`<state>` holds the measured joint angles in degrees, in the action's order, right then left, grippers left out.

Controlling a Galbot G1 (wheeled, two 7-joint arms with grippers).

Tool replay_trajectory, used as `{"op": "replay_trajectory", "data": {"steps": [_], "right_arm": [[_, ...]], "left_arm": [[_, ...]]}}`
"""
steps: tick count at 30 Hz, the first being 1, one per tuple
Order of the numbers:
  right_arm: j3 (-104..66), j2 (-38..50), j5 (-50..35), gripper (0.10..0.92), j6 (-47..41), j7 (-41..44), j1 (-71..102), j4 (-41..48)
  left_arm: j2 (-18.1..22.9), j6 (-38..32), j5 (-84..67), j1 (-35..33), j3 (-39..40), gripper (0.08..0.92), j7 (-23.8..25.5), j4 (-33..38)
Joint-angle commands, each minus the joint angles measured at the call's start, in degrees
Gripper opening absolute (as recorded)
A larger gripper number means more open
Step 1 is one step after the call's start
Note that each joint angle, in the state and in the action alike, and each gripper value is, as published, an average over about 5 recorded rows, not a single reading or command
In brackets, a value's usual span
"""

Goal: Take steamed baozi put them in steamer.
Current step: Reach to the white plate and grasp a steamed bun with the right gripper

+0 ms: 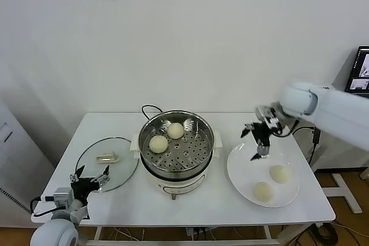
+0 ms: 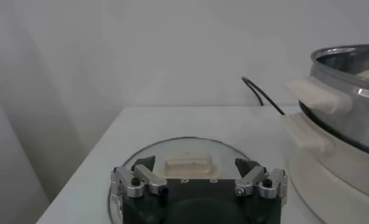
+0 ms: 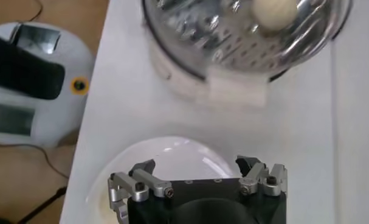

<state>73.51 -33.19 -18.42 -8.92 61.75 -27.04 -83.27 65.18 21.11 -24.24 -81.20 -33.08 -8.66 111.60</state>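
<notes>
Another baozi, one from the plate, should be grabbed next by its rounded body with my right gripper, so that it can be moved into the steamer.
Two cream-white baozi lie in the shiny steel steamer on its white pot base at the table's middle. Two more baozi lie on the white plate to the right. My right gripper is open and empty, hovering above the plate's far left edge, between steamer and baozi. In the right wrist view the gripper is over the plate, with the steamer and one baozi beyond. My left gripper rests open at the table's front left.
A round glass lid with a cream handle lies left of the steamer, under my left gripper. The pot's black cord runs behind it. A monitor stands far right. The table's front edge is near.
</notes>
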Motion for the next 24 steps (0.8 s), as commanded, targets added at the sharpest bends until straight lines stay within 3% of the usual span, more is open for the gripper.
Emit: {"op": "replay_trajectory", "data": {"steps": [1, 24], "right_arm": [[-13.85, 5.69, 9.65, 0.823, 3.47, 3.03, 17.73, 0.66], [-14.01, 0.32, 12.1, 0.823, 5.5, 3.98, 21.97, 9.39]], "left_arm": [[0.03, 0.04, 0.04, -0.09, 0.02, 0.823, 0.06, 0.21], [0.1, 0.36, 0.31, 1.47, 1.15, 0.823, 0.12, -1.5]]}}
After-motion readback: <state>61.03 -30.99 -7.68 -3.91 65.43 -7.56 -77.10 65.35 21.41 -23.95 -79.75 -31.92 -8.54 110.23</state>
